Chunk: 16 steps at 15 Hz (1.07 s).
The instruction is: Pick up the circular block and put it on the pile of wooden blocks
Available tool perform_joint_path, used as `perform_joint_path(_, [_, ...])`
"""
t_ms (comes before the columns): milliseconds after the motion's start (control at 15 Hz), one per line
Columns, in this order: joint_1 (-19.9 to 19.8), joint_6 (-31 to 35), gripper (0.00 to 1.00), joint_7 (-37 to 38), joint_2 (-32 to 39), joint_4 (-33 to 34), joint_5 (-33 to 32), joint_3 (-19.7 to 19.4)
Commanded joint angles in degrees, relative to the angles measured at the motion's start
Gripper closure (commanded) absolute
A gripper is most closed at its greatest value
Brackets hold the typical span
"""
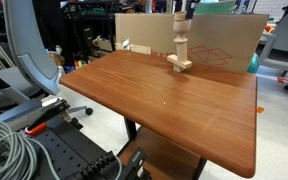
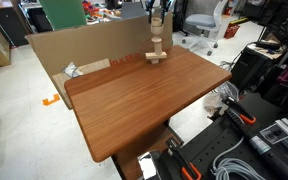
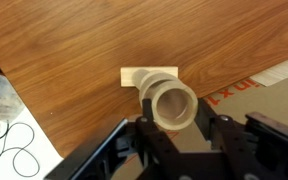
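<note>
The circular block's lower edge touches the top of the pile, so the block would stay there. The robot's gripper needs to open.
The circular block (image 3: 172, 106), a light tan wooden ring with a hollow centre, sits between my gripper's fingers (image 3: 175, 104), which press on both its sides. It is directly over the pile of wooden blocks (image 3: 136, 77), whose flat base shows beneath it in the wrist view. In both exterior views the slim pale tower (image 1: 179, 52) (image 2: 157, 47) stands upright at the far side of the table, with my gripper (image 1: 180, 12) (image 2: 160, 12) right at its top. Whether the ring rests on the top block cannot be told.
The brown wooden table (image 1: 164, 105) (image 2: 154, 100) bears the tower near its far edge. A large cardboard box (image 1: 224, 40) (image 2: 84, 50) stands right behind the table. A grey chair (image 1: 24, 50) and cables (image 3: 4, 130) lie beside the table.
</note>
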Motion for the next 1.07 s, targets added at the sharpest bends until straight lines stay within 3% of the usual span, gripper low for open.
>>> perform_joint_path(0, [-0.3,-3.2,0.8,0.6,1.4,3.1,1.5,-0.1])
perform_joint_path(67, [-0.3,-3.4,0.3,0.8,1.5,3.2,1.5,-0.1])
perform_joint_path(200, [-0.3,-4.1,0.23,1.2,1.5,3.4,1.5,-0.2])
perform_joint_path(400, [-0.2,-4.5,0.0,1.2,1.0,3.2,1.5,-0.1])
perform_joint_path(1000, [0.2,-2.3,0.0,-1.9,-7.9,-5.8,0.8,0.7])
